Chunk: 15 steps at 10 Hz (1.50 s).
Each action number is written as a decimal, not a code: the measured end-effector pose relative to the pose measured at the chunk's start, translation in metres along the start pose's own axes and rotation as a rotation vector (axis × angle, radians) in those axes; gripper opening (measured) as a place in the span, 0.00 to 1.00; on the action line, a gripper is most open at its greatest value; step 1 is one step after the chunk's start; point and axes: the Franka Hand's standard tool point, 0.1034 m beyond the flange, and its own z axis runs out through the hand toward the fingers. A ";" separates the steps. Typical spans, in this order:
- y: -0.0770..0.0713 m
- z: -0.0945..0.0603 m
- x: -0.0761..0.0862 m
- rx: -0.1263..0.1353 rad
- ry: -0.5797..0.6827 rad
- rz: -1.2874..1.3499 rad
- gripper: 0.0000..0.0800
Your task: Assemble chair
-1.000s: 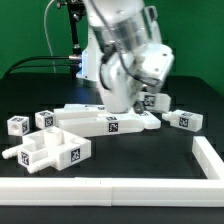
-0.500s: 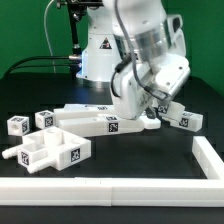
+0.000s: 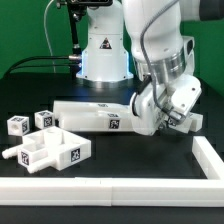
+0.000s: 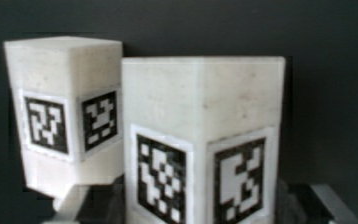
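I should open my gripper now: the post I am holding is down on its side at the tabletop beside the second tagged post, so the post I am holding would stay lying there.
In the wrist view a white chair post [image 4: 202, 130] with black-and-white tags lies on its side between my dark fingers [image 4: 87, 205], and my gripper [image 4: 202, 212] is shut on it. A second tagged post [image 4: 60, 100] lies just beside and behind it. In the exterior view my gripper [image 3: 167, 118] is low over the table at the right end of a long white tagged panel [image 3: 90, 116]. The hand hides most of the held post there. Another tagged piece [image 3: 190, 121] peeks out on the exterior view's right of the hand.
A blocky open-framed white piece [image 3: 50, 150] lies at the front on the exterior view's left, with two small tagged blocks [image 3: 17, 125] [image 3: 44, 119] behind it. A low white rail [image 3: 110, 190] runs along the front and turns up the right side [image 3: 208, 155].
The arm has swung toward the exterior view's right and lowered, from above the panel's right part to its right end. The jaws have kept the same width.
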 end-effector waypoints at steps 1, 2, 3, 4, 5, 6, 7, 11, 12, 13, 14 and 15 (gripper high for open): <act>0.001 0.003 0.000 -0.002 0.005 -0.006 0.49; 0.001 0.003 0.000 -0.003 0.006 -0.007 0.49; 0.001 0.003 0.000 -0.003 0.006 -0.011 0.49; 0.001 0.004 0.001 -0.003 0.007 -0.012 0.49; 0.001 0.004 0.001 -0.004 0.007 -0.012 0.68; 0.001 0.004 0.001 -0.004 0.008 -0.012 0.79; 0.000 0.004 0.001 -0.004 0.008 -0.012 0.79; -0.004 -0.012 0.002 0.004 -0.014 -0.026 0.81; -0.010 -0.036 0.004 0.030 -0.047 -0.069 0.81; -0.017 -0.047 0.010 0.049 -0.062 -0.113 0.81; -0.021 -0.051 0.016 0.046 -0.053 -0.154 0.81; -0.021 -0.054 0.015 0.020 -0.021 -0.258 0.81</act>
